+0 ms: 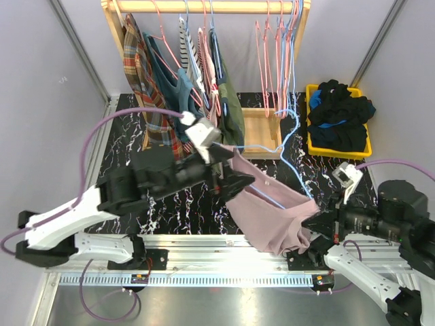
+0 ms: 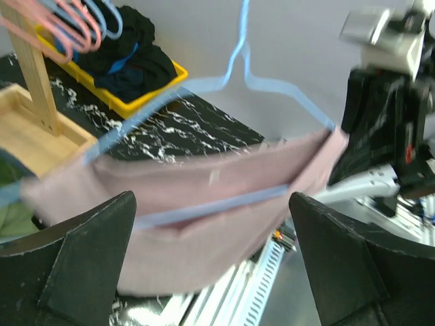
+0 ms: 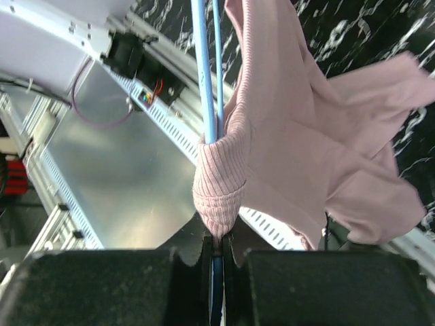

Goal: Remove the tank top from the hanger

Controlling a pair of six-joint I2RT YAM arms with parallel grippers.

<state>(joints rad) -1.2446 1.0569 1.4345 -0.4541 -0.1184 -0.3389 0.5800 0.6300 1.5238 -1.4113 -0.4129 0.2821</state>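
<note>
My left gripper is to grab the hanger next by its neck below the hook (image 1: 284,142) (image 2: 242,43). That leaves the hanger's ends free to remove the tank top.
A pink tank top (image 1: 272,207) hangs on a light blue wire hanger (image 1: 293,146), held above the table's front edge between the two arms. My right gripper (image 1: 314,223) is shut on the hanger's right end. In the right wrist view the blue hanger (image 3: 204,75) runs into the closed gripper (image 3: 217,246), with the tank top's (image 3: 306,136) ribbed edge bunched right at the tips. My left gripper (image 1: 239,178) is open at the garment's left end. In the left wrist view the gripper (image 2: 212,204) stands wide, with the tank top (image 2: 204,183) and hanger (image 2: 272,88) just beyond the fingers, not pinched.
A wooden clothes rack (image 1: 204,7) at the back holds several garments (image 1: 183,81) and empty hangers (image 1: 279,61). A yellow bin (image 1: 314,146) of dark clothes stands at the back right. An aluminium rail (image 1: 204,243) runs along the near edge.
</note>
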